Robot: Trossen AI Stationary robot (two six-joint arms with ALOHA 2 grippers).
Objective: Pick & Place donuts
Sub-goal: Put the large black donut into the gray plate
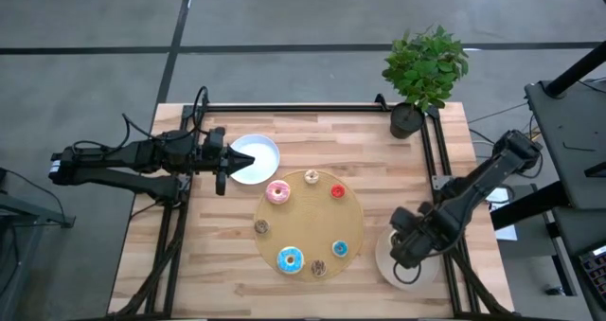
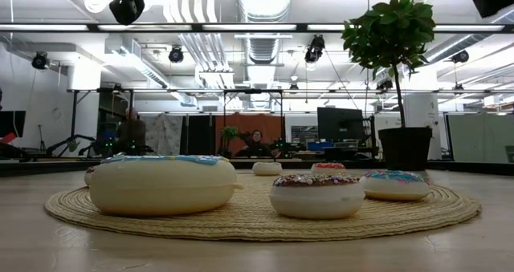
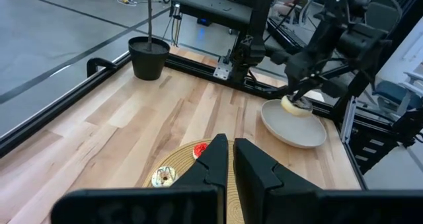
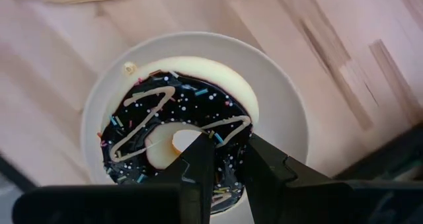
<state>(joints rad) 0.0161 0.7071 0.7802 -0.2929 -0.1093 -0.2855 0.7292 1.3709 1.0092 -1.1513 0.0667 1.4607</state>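
Note:
The chocolate-iced donut is still hanging above the small-looking beige plate [image 4: 281, 108], so the robot's right gripper needs to keep holding the donut until the robot lowers it farther.
Several donuts lie on the round woven board [image 1: 352, 222]: a pink iced one [image 1: 277, 191], a blue iced one [image 1: 291, 259], a small red one [image 1: 338, 190] and smaller tan, brown and blue ones. My right gripper [image 4: 228, 151] is shut on a chocolate-iced donut [image 4: 165, 118] over the beige plate [image 4: 284, 112] at the table's near right. In the left wrist view this donut [image 3: 295, 105] sits low at that plate [image 3: 294, 130]. My left gripper [image 3: 231, 151] hangs shut and empty above the white plate [image 1: 263, 152] at the far left. My right gripper comes from above, pointing down. One finger [image 4: 198, 168] stands in the donut's hole and the other [image 4: 264, 171] outside the ring, pinching the ring's wall [image 4: 228, 141] between them. The donut lies level, icing up; I cannot tell whether it rests on the plate.
A potted plant [image 1: 423, 75] stands at the far right corner. Black frame rails [image 1: 303, 108] run along the table's far, left and right sides. Bare wood [image 1: 218, 255] lies left of the board.

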